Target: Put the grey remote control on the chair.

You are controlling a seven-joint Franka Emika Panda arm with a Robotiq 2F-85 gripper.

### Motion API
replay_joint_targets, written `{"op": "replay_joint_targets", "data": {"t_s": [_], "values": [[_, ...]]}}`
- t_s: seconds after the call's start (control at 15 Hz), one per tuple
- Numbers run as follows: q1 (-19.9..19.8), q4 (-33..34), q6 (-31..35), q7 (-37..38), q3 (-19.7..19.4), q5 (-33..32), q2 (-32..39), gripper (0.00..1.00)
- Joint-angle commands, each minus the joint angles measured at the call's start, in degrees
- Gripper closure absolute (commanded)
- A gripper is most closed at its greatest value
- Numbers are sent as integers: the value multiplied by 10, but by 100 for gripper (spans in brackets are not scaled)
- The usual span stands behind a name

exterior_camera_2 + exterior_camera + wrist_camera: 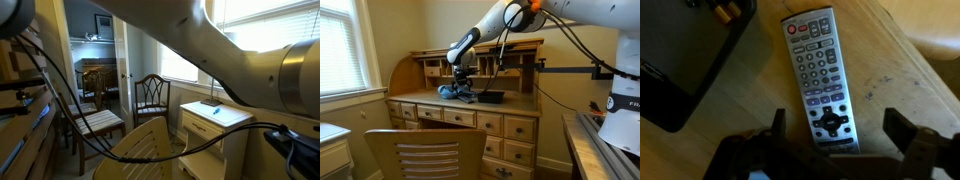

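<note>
My fingers are still above the remote (832, 122) in the wrist view, so closing now would miss it. My gripper lowers, before closing.
The grey remote control (818, 75) lies flat on the wooden desk top in the wrist view, buttons up, its lower end between my two fingers. My gripper (837, 125) is open and straddles that end without closing on it. In an exterior view my gripper (461, 84) hangs over the desk surface (510, 103). The light-brown wooden chair with slatted back (425, 153) stands in the foreground in front of the desk. It also shows in the other exterior view (148, 146), in plain view below my arm, crossed only by a cable.
A black box (685, 70) lies beside the remote to its left; it also shows on the desk (491, 97). A blue object (448, 90) sits by my gripper. The desk's back cubbies (505, 62) rise behind. A second dark chair (152, 98) and a white cabinet (215, 122) stand nearby.
</note>
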Motion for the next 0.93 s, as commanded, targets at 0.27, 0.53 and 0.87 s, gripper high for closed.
{"op": "replay_joint_targets", "data": {"t_s": [0.27, 0.53, 0.87], "values": [[1, 18, 34, 3, -2, -2, 39, 0], [2, 12, 40, 6, -4, -2, 41, 0], [-3, 2, 51, 8, -5, 2, 44, 0]]}}
